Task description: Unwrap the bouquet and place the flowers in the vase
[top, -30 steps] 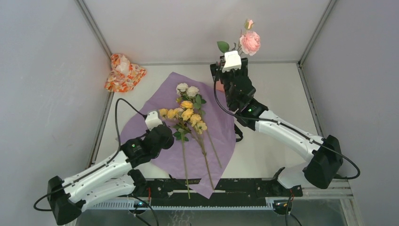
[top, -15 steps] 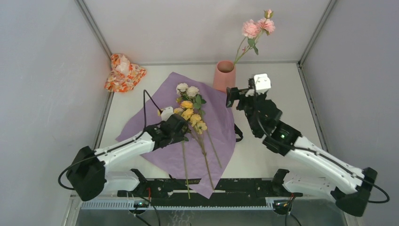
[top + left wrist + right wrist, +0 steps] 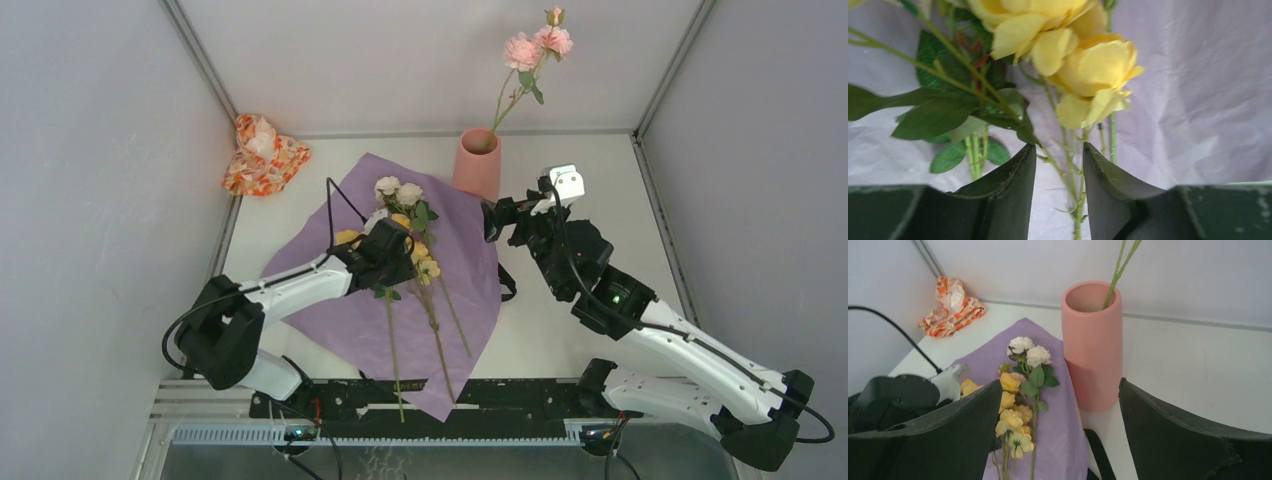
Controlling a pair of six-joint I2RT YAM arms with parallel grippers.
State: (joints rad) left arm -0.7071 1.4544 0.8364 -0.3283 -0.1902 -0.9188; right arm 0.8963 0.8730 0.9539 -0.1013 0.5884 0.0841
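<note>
The bare end of the yellow flower's stem needs to stay free to go into the vase [image 3: 477, 163], so my left gripper needs to grab the flower next by its stem near the blooms.
The bouquet is unwrapped: its lilac-purple paper [image 3: 470, 270] lies flat on the table with yellow and white flowers [image 3: 405, 240] on it. One pink rose stem [image 3: 530, 45] stands in the salmon-pink vase [image 3: 477, 163]. My left gripper [image 3: 395, 245] is over the yellow heads. In the left wrist view it [image 3: 1059, 150] is open, thin green stems [image 3: 1070, 185] run between its fingers, and a gap shows on each side. My right gripper [image 3: 500, 215] stands wide open and empty just right of the vase [image 3: 1093, 345], facing the flowers [image 3: 1015, 410].
An orange-red floral cloth bundle [image 3: 262, 152] lies at the back left corner. A black ribbon [image 3: 507, 283] lies by the paper's right edge. Grey walls close in the table on three sides.
My right gripper let go of the pink rose, which now stands in the vase, and drew back to the right, opening wider. My left gripper moved right onto the yellow flowers and opened.
</note>
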